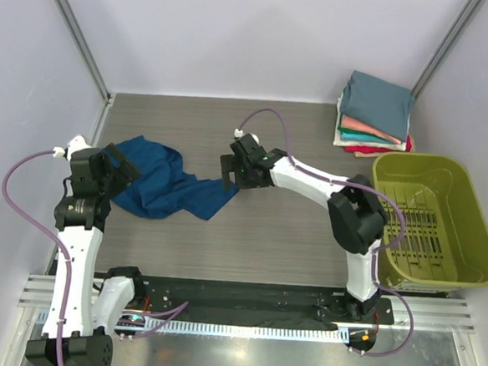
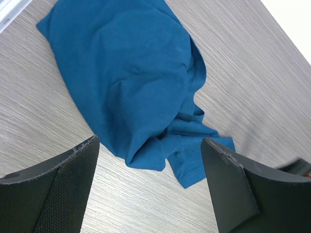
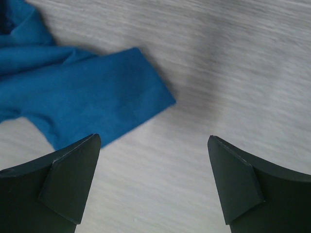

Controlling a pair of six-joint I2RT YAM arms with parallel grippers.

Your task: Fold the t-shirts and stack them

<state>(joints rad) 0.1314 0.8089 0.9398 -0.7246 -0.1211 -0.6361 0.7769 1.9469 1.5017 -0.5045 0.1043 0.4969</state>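
Observation:
The right gripper takes hold of the blue t-shirt (image 1: 164, 184) by the sleeve edge at its outstretched tip next, to spread the crumpled shirt for folding.
A blue t-shirt (image 1: 164, 184) lies crumpled on the left half of the table; no print shows on it. My left gripper (image 1: 118, 164) is open at the shirt's left end, above it; in the left wrist view the shirt (image 2: 136, 82) lies beyond the open fingers (image 2: 63, 184). My right gripper (image 1: 228, 175) is open and empty just above the shirt's right tip. In the right wrist view a sleeve edge (image 3: 82, 97) lies by the left finger. A stack of folded t-shirts (image 1: 376, 113), slate-teal on top, sits at the back right.
An olive-green plastic basket (image 1: 468, 207) stands at the right edge, just in front of the stack. Grey walls close the back and sides. The arm bases sit on a black rail (image 1: 244, 300) at the near edge.

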